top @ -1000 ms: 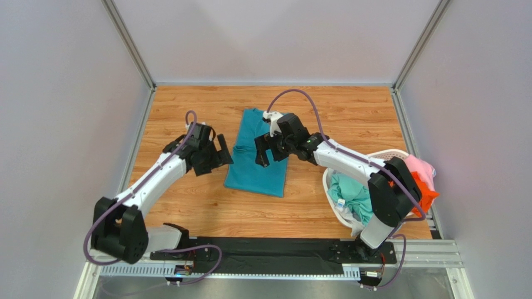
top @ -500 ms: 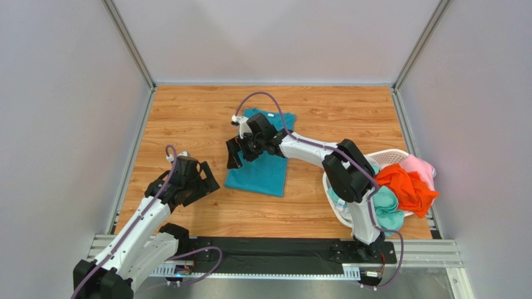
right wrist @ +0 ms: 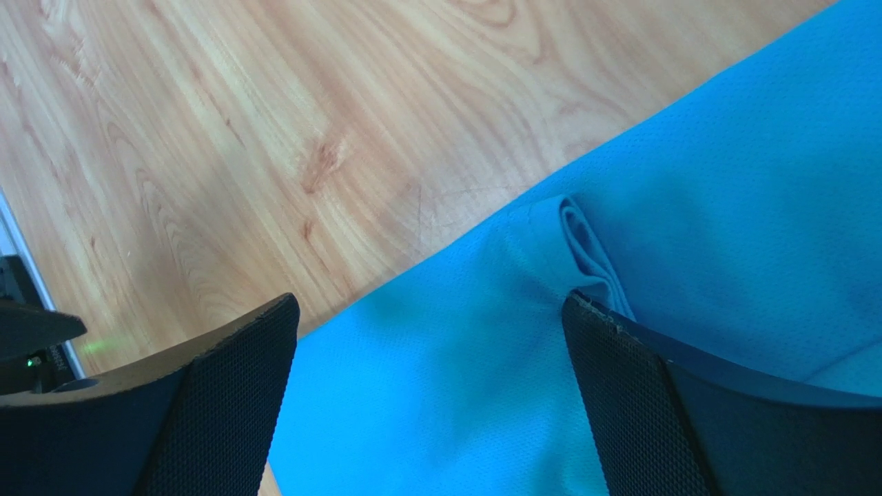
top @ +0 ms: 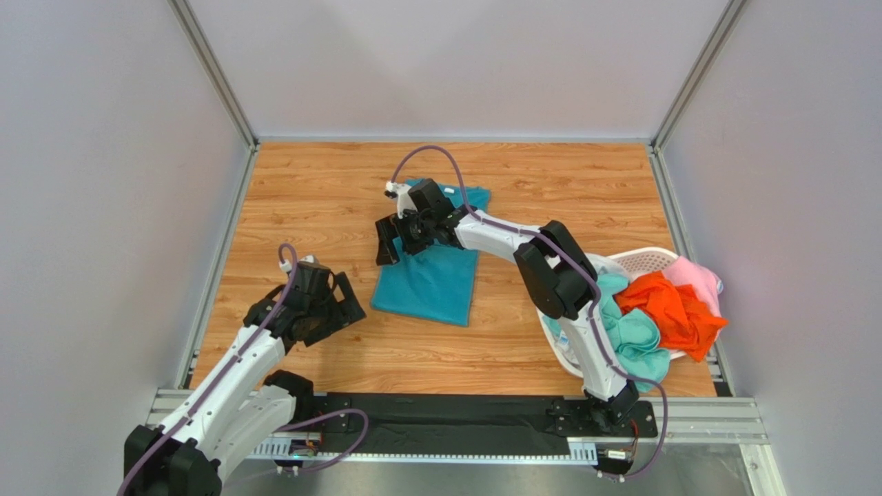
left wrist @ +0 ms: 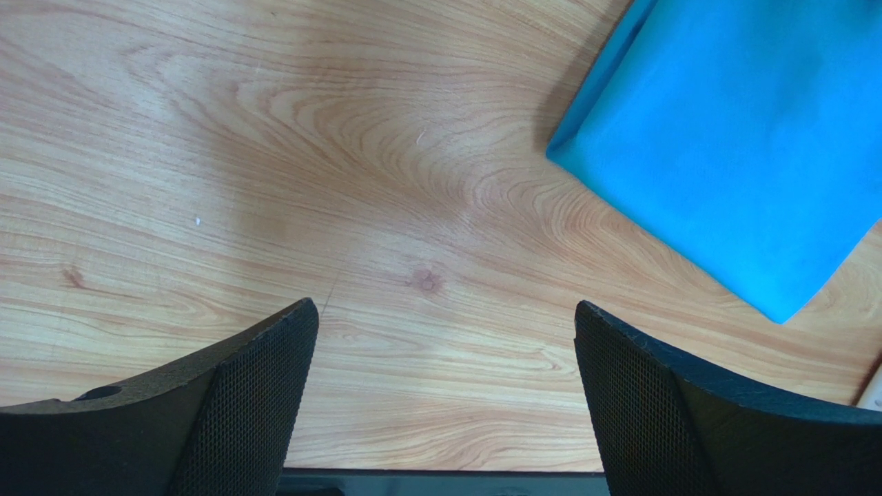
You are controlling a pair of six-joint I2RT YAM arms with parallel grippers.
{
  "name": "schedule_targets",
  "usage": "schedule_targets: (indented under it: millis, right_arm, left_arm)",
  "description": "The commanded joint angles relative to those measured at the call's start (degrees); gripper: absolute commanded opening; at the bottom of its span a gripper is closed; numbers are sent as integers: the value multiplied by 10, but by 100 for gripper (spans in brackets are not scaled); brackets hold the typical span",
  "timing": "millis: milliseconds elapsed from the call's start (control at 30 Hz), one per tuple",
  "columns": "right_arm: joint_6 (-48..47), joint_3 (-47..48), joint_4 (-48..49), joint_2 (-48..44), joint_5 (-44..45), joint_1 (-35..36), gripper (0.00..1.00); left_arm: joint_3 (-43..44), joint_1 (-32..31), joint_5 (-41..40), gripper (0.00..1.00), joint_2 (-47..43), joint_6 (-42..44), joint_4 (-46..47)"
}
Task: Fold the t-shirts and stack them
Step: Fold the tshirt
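Note:
The deep teal-blue t-shirt (top: 435, 274) should fold toward its collar, so my left gripper will next pinch its near corner at the hem end.
A deep teal-blue t-shirt (top: 435, 274) lies folded into a broad rectangle on the wooden table (top: 311, 196). My right gripper (top: 391, 243) is open and empty, low over the shirt's left edge. In the right wrist view the teal cloth (right wrist: 663, 186) fills the right side, with a small fold (right wrist: 585, 248) between the open fingers (right wrist: 217, 393). My left gripper (top: 333, 307) is open and empty over bare wood, left of the shirt's near corner (left wrist: 745, 134). Mint green (top: 631, 336), orange (top: 673, 305) and pink (top: 696, 274) shirts lie in the basket.
The white perforated laundry basket (top: 637, 258) stands at the right edge of the table. Grey walls enclose the table at the back and on both sides. A black rail (top: 445, 413) carries both arm bases along the near edge.
My right gripper has swung left across the teal shirt to its left edge. My left arm has pulled back toward the near left, away from the shirt.

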Motion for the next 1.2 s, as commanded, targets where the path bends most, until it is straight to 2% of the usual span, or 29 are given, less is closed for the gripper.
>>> schedule_targets:
  millis: [0, 200, 333, 367, 433, 467, 500, 533, 567, 600, 700, 800, 900, 1000, 1033, 1100, 1133, 1167]
  right_arm:
    - [-1, 23, 1, 17, 7, -1, 100]
    - [-3, 37, -29, -19, 14, 0, 100]
    - [-7, 22, -49, -97, 50, 0, 100]
    - [-7, 11, -50, -142, 85, 0, 100]
    - [8, -42, -46, -199, 139, 0, 100]
    - [15, -69, -43, -226, 204, 0, 100]
    - [32, -94, -34, -289, 235, 0, 100]
    - [41, -155, -28, -318, 294, 0, 100]
    - [53, -183, -24, -351, 313, 0, 100]
    - [61, -209, -21, -402, 326, 0, 100]
    - [84, -297, -35, -473, 328, -6, 100]
    - [87, -338, -78, -497, 346, -9, 100]
    - [97, -376, -120, -526, 321, -9, 100]
    - [95, -431, -97, -561, 283, -9, 100]
    - [93, -439, -94, -572, 279, -9, 100]
    - [92, -452, -93, -581, 283, -9, 100]
    - [92, -459, -93, -584, 287, -9, 100]
    - [94, -463, -94, -588, 286, -10, 100]
  left_arm:
    - [-2, 2, 14, 100, -1, 11, 19]
    - [-5, 2, 27, 100, 3, 12, 37]
    - [6, 2, 29, 100, 10, 12, 45]
    - [9, 1, 30, 100, 12, 14, 50]
    - [16, 2, 30, 100, 21, 14, 57]
    - [21, 1, 30, 100, 25, 14, 62]
    - [23, 1, 42, 100, 30, 15, 66]
    - [24, 1, 46, 100, 32, 15, 78]
    - [24, 1, 48, 100, 34, 16, 86]
    - [24, 1, 48, 100, 39, 20, 93]
    - [23, 1, 43, 100, 62, 22, 132]
    - [27, 1, 56, 99, 110, 25, 180]
    - [44, 1, 80, 95, 175, 35, 213]
    - [60, 2, 105, 78, 235, 40, 233]
    - [63, 1, 109, 67, 248, 37, 245]
    - [67, 2, 116, 55, 278, 35, 251]
    - [70, 2, 122, 43, 286, 34, 251]
    - [72, 2, 127, 39, 293, 34, 251]
